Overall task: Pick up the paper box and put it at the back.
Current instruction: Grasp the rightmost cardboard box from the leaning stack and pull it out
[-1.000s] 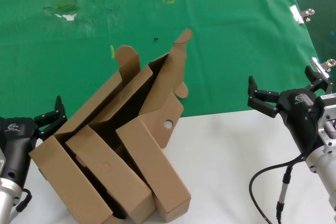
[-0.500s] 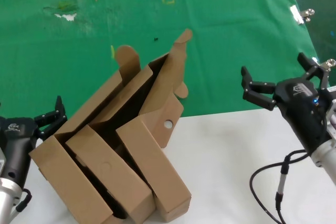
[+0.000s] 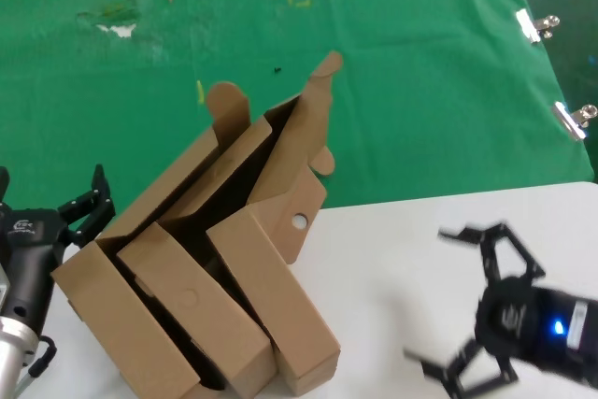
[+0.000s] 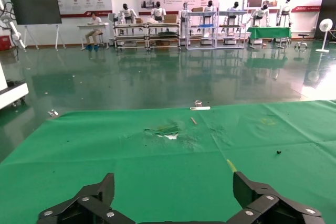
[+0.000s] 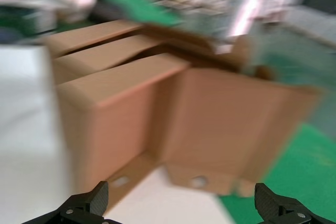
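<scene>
Next, the right gripper pinches the open box by its thin lower wall edge point(image 5: 128, 178) to pick it up, since the box is wider than my fingertips span.
The paper box point(image 3: 297, 195) is the brown mailer at the left of centre, straddling the line between green cloth and white table. Its lid stands open with rounded tab flaps, and a small round hole point(image 3: 299, 221) shows in one panel. My right gripper point(image 3: 432, 298) is low over the white table to the right of the box, open, pointing at it and apart from it. In the right wrist view the box point(image 5: 226, 119) fills the picture ahead of the open right gripper point(image 5: 179, 192). My left gripper point(image 3: 49, 192) is starting to close at the box's left, over the cloth point(image 4: 173, 182).
Alike brown boxes point(image 3: 192, 310) with a faint circle outline lie packed against the paper box's left side. Green cloth point(image 3: 402, 91) covers the back of the table and white tabletop point(image 3: 392, 259) the front. Metal clips point(image 3: 534, 25) hold the cloth's right edge.
My right gripper has swung from the cloth's right edge to the white table and turned toward the boxes. The left gripper and the boxes have stayed put.
</scene>
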